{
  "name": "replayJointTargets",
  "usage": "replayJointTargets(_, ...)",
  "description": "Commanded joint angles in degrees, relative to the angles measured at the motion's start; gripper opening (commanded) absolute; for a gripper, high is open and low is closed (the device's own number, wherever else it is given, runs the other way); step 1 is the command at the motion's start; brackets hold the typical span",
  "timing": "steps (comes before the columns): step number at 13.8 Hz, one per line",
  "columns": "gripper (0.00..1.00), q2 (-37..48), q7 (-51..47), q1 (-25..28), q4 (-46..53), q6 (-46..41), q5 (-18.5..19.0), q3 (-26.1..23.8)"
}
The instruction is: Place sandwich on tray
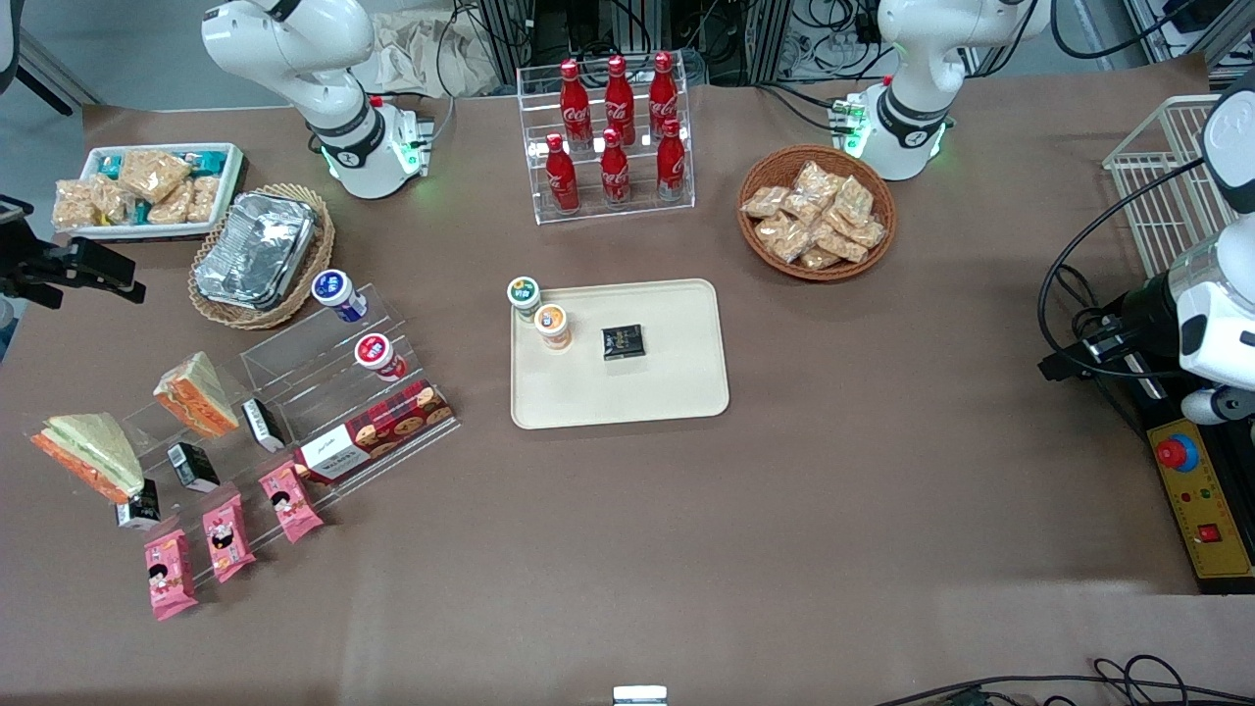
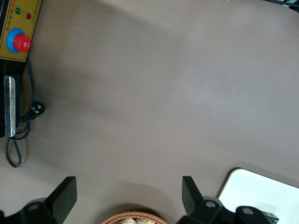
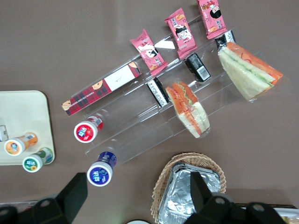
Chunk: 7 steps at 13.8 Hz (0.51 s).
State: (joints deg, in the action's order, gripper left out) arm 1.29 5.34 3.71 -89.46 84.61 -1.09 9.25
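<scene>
The right gripper grabs the sandwich (image 1: 88, 451) across its pale and orange layers next, to place it on the tray (image 1: 624, 394).
The sandwich (image 1: 88, 451), a long flat wedge in clear wrap with pale bread and an orange-green edge, lies on the clear stepped shelf toward the working arm's end of the table; it also shows in the right wrist view (image 3: 250, 70). The cream tray (image 1: 647, 392) lies mid-table and holds two small cups and a black packet; part of it shows in the right wrist view (image 3: 23, 112). My right gripper (image 1: 88, 267) hovers high above the table's edge beside the foil container, farther from the camera than the sandwich. It is open and empty (image 3: 138, 186).
A stubbier sandwich wedge (image 1: 196, 392) lies beside the long one. The shelf (image 1: 324, 353) also holds two cups, a cookie box, black boxes and pink packs. A foil container (image 1: 257, 250) sits in a basket. There is also a white snack tray (image 1: 147, 186), a cola rack (image 1: 613, 137) and a snack basket (image 1: 817, 211).
</scene>
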Motion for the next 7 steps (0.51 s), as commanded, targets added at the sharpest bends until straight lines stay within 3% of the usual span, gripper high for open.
replayJointTargets(1,0.98,0.02,-1.12,-0.11,0.87,-1.37,-1.46,0.33)
replayJointTargets(7,0.98,-0.15,-1.12,-0.20,0.86,-1.20,-1.37,0.33)
